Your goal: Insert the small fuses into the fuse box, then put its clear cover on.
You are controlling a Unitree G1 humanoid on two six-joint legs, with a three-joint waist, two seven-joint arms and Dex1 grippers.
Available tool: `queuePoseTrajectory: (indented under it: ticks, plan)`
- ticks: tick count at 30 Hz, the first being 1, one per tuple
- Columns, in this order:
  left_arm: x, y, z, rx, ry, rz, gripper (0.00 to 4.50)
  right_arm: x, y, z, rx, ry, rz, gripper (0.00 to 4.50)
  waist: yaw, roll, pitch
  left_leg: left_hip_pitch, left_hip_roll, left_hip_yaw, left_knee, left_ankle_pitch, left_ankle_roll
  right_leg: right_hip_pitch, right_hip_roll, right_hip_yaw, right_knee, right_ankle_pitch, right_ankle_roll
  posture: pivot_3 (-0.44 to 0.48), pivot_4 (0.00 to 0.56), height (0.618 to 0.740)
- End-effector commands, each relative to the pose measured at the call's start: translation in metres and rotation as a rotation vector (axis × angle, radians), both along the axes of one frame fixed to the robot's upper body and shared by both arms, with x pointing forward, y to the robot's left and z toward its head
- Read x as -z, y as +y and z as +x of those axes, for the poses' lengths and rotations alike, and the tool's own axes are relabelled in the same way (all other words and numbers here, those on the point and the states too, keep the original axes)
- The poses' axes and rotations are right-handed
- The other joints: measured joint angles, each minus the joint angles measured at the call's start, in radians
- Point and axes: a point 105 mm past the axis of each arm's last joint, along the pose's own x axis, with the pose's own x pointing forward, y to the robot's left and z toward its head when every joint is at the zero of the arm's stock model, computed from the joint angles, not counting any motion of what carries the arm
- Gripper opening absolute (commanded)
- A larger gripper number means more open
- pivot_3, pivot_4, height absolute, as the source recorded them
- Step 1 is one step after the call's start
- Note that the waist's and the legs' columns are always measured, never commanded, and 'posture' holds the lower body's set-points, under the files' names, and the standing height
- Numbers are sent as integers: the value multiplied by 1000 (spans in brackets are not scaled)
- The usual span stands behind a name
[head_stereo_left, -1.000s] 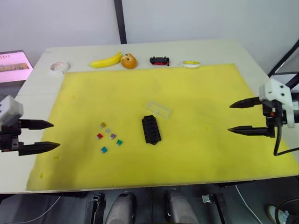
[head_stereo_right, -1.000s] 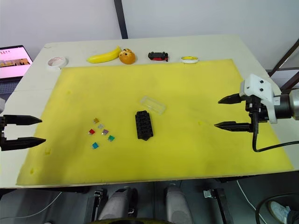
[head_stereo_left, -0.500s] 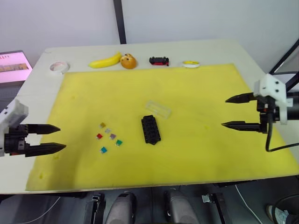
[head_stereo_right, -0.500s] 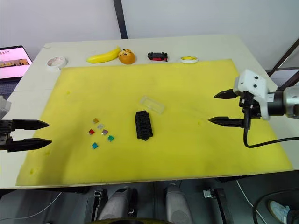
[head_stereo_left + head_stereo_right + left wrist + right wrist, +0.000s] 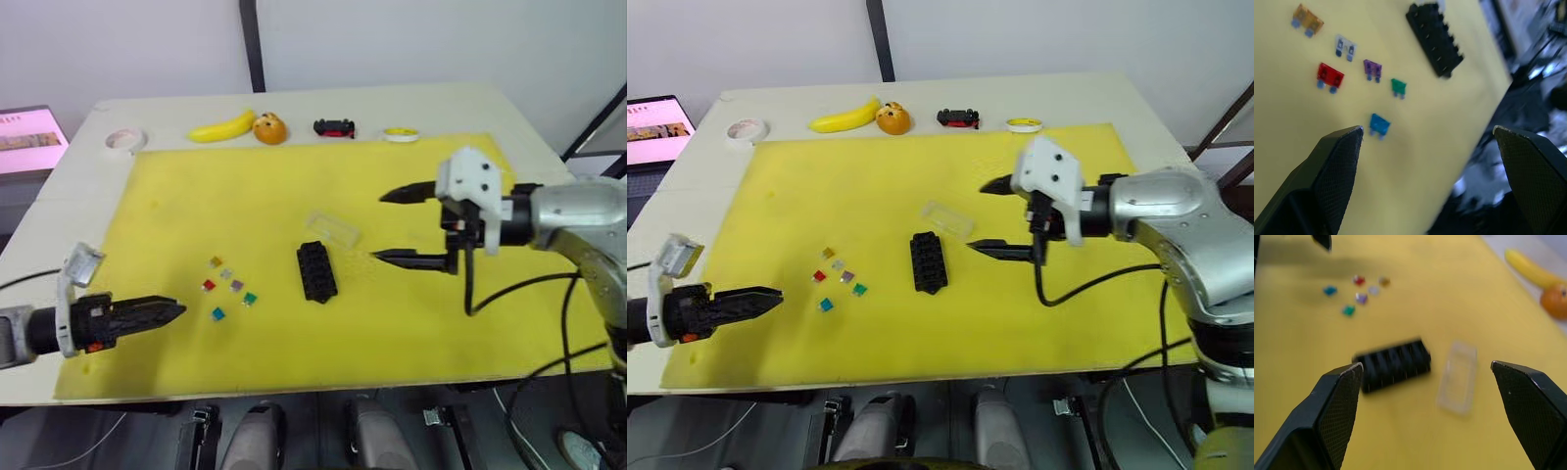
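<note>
I will grab the teal fuse by its metal prongs with my left gripper next. Its plastic body [image 5: 217, 313] will then be free for my right gripper to take.
The black fuse box [image 5: 316, 271] lies in the middle of the yellow mat [image 5: 411, 333]. The clear cover [image 5: 332, 228] lies flat just behind it. Several small fuses [image 5: 228, 287] are scattered to the box's left: tan [image 5: 1307, 20], grey [image 5: 1345, 47], red [image 5: 1330, 77], purple [image 5: 1373, 69], green [image 5: 1398, 87] and teal [image 5: 1379, 125]. My left gripper [image 5: 178, 311] hovers low at the mat's front left, a short way left of the fuses, open and empty. My right gripper [image 5: 378, 226] is open and empty, just right of the cover and box.
Along the table's far edge lie a roll of white tape [image 5: 124, 140], a banana [image 5: 221, 127], an orange ball [image 5: 270, 128], a black-and-red toy car [image 5: 334, 127] and a yellow roll [image 5: 402, 134]. A lit screen [image 5: 29, 137] stands off the left side.
My right gripper has swung left from the mat's right edge to just beside the cover and box. My left gripper has moved right onto the mat toward the fuses and has rolled.
</note>
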Motion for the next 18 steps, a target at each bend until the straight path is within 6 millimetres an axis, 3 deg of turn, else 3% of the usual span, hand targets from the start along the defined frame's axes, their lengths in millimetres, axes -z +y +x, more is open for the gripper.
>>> queuePoseTrajectory:
  ticks: [1,6,13,18]
  plan:
    - [-6,7,1,-67,76,-82,4500,-11,11,3,16,-53,22,4437,5,0,0,0,-1,0,0,0,0,0,0,0,0,0,0,0,150,740]
    - [3,9,4,-112,143,-135,4500,-17,26,1,-7,-89,31,4437,6,-1,0,0,-2,0,0,1,-1,-1,-2,0,0,0,0,0,150,740]
    - [9,9,25,-201,165,-210,4500,-16,32,-4,-52,-117,-9,4437,21,-2,-1,0,-2,-1,0,1,-2,-1,-4,0,1,0,0,0,150,740]
    - [15,-5,22,-175,182,-223,4500,-17,34,-3,-58,-129,-13,4437,20,-2,-1,0,-4,0,0,1,-3,-2,-7,0,1,0,0,0,150,740]
